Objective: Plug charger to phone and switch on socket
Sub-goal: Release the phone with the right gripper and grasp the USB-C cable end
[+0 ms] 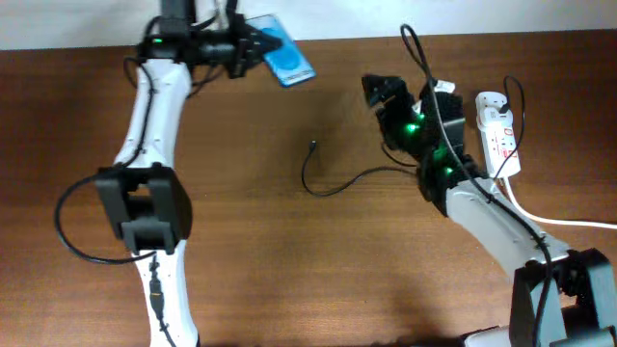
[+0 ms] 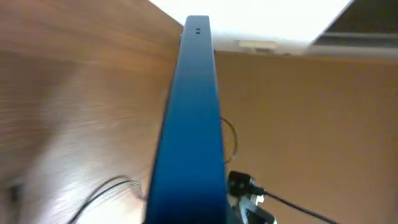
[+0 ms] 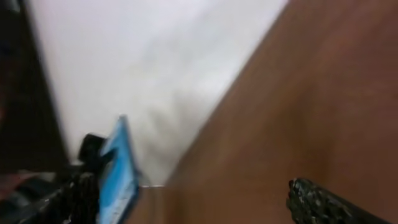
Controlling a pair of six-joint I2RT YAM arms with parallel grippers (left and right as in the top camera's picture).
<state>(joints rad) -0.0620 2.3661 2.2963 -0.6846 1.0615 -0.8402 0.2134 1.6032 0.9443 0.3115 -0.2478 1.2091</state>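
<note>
Next, my right gripper grips the charger just behind the plug tip (image 1: 310, 151), which leaves the plug tip exposed to plug into the phone (image 1: 286, 55).
My left gripper (image 1: 251, 43) is shut on the phone (image 1: 286, 55), a slim handset with a bright blue screen, held tilted above the table's far edge. In the left wrist view the phone (image 2: 189, 137) is edge-on and hides the fingers. In the right wrist view it (image 3: 119, 171) is at lower left. The charger's plug tip (image 1: 314, 146) lies on the table in the middle, and its thin black cable (image 1: 352, 178) curves right under the right arm. My right gripper (image 1: 379, 92) is open and empty, above the table right of the tip. The socket (image 1: 497, 135), a white power strip with red markings, lies at far right.
The thick white cord (image 1: 549, 220) runs from the strip toward the right edge. A white wall (image 3: 155, 68) stands behind the brown wooden table (image 1: 289, 260). Both right fingers show in the right wrist view. The left arm's base (image 1: 145, 207) stands at left.
</note>
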